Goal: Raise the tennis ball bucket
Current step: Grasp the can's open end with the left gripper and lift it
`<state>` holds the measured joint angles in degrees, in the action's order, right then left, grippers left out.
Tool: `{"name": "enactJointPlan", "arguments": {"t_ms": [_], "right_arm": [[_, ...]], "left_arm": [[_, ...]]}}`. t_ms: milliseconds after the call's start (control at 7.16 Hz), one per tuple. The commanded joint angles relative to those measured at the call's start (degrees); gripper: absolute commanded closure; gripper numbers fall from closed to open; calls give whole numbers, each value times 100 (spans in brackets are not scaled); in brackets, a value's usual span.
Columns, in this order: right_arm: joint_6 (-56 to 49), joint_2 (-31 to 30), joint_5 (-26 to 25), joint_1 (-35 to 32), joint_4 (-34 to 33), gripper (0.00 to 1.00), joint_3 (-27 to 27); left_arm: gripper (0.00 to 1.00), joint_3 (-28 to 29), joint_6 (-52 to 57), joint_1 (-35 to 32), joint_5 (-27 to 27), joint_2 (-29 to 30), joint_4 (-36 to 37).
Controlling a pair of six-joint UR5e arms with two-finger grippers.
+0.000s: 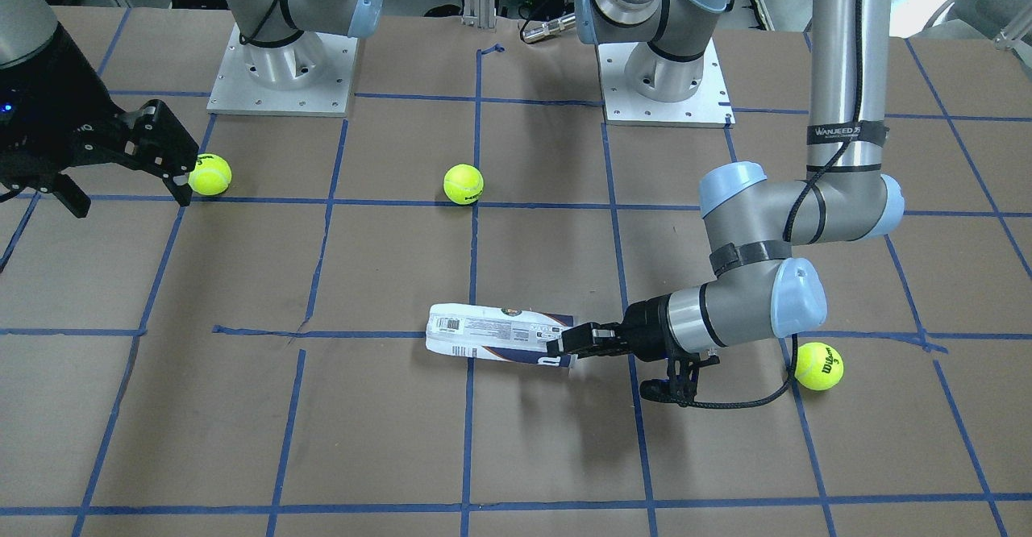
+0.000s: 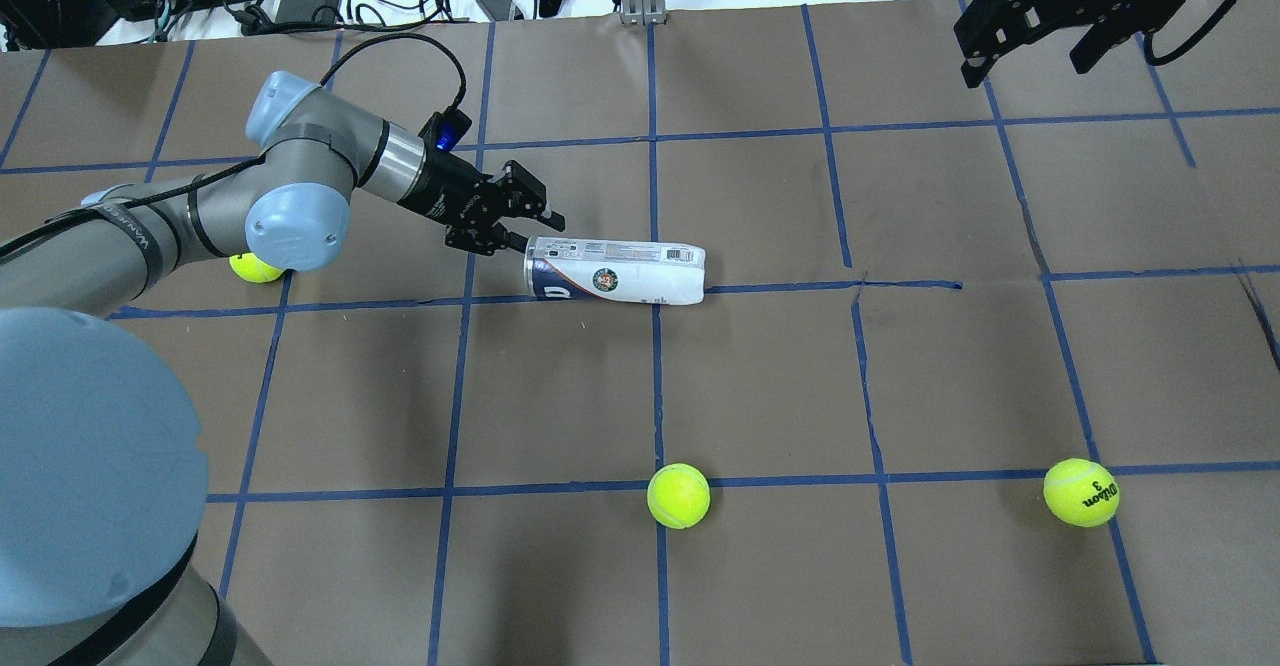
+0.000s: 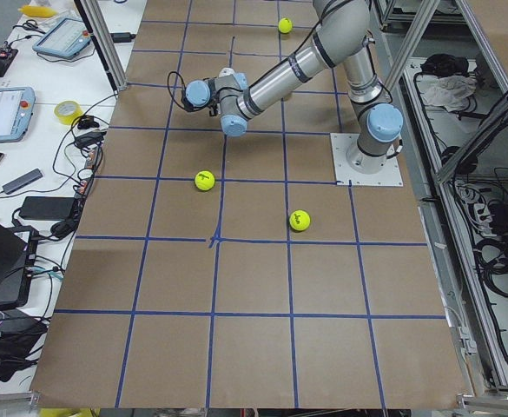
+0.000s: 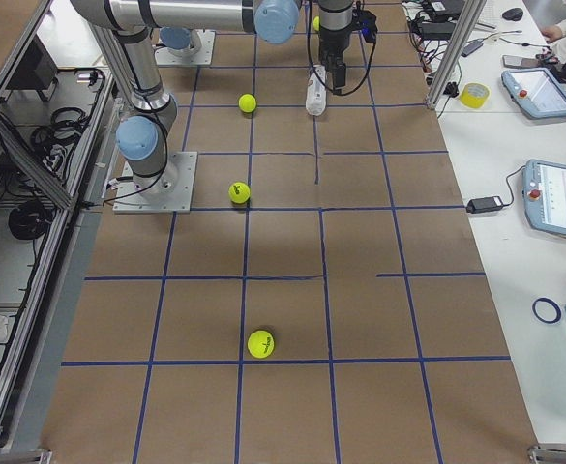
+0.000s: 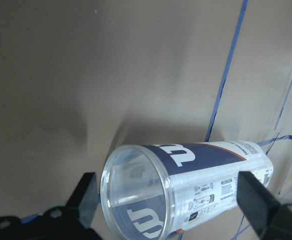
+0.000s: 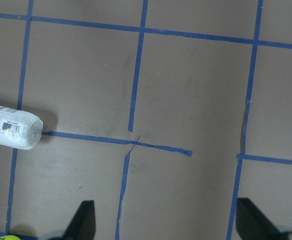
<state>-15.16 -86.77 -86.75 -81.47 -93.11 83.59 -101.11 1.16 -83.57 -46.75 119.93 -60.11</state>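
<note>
I should next use my left gripper to grab the clear rim of its open end [image 1: 568, 347] [image 5: 165, 186], and so lift up the tennis ball bucket.
The tennis ball bucket [image 2: 615, 271] lies on its side on the brown table, with its open mouth toward my left gripper; it also shows in the front view [image 1: 500, 334]. My left gripper [image 2: 530, 233] is open at that mouth. In the left wrist view the two fingers [image 5: 88, 200] flank the clear rim of the bucket [image 5: 195, 165], the left one close to it and the right one well apart. My right gripper [image 2: 1030, 61] is open and empty, raised high over the far right of the table. The right wrist view shows the bucket's closed end [image 6: 16, 131].
Four yellow-green tennis balls lie on the table: one by my left arm's elbow [image 2: 255, 268], one at the near left, one at the near middle [image 2: 678, 495], one at the near right [image 2: 1080, 492]. Blue tape lines grid the table. Cables and devices lie beyond the far edge.
</note>
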Motion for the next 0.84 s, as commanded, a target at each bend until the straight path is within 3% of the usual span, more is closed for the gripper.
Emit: {"name": "enactJointPlan", "arguments": {"t_ms": [0, 140, 419, 699], "right_arm": [[301, -182, -87, -131, 187, 0, -9], [625, -226, -105, -411, 197, 0, 0], [1329, -235, -105, -869, 197, 0, 0], [1873, -226, -113, -1264, 205, 0, 9]], "left_arm": [[67, -23, -167, -106, 52, -66, 0], [72, -14, -342, -115, 35, -171, 0], [93, 39, -807, -133, 9, -347, 26], [100, 56, -1484, -168, 43, -610, 35]]}}
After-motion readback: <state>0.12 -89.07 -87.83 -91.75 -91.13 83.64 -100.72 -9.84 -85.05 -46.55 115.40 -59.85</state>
